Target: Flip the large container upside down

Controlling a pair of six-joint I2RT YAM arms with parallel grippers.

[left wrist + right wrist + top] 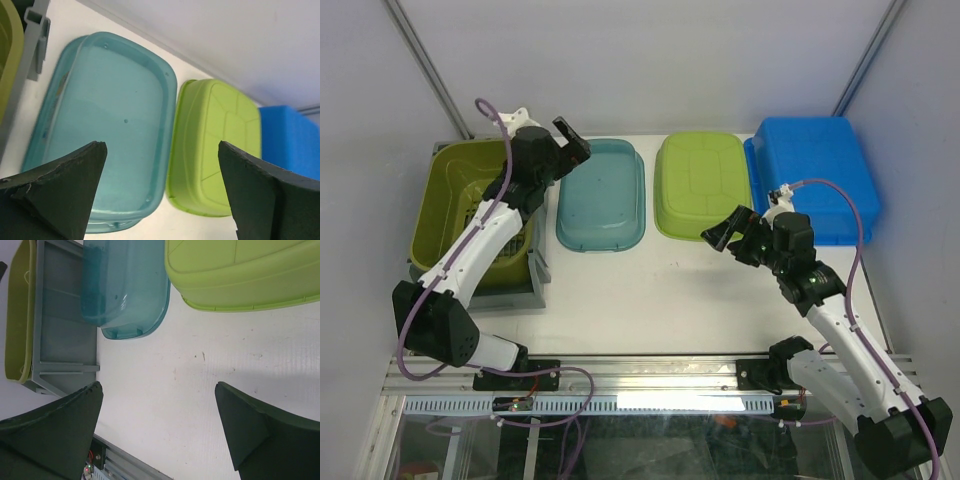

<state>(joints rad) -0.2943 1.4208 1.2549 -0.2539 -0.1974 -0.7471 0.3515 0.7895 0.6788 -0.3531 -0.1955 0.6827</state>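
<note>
The left gripper grabs the olive-green container (pixel 455 200) by its rim nearest the teal container (pixel 531 232) next, to lift it out of the gray container for turning upside down.
A large olive-green container (pixel 455 200) stands open side up in a grey container (pixel 535 270) at the far left; its edge also shows in the left wrist view (pixel 7 50) and the right wrist view (pixel 20 315). My left gripper (pixel 572 140) is open and empty, held above a teal container (pixel 602 195). In its own view the left gripper (pixel 161 145) hovers over the teal container (pixel 105 120). My right gripper (pixel 725 232) is open and empty above bare table, as its own view (pixel 157 385) shows.
In a row at the back lie the teal container, a lime container (pixel 700 185) and a blue container (pixel 815 170), all bottom up. The lime one (pixel 220 140) stands just clear of the teal one. The grey container (pixel 65 330) edges the left side. White walls stand behind.
</note>
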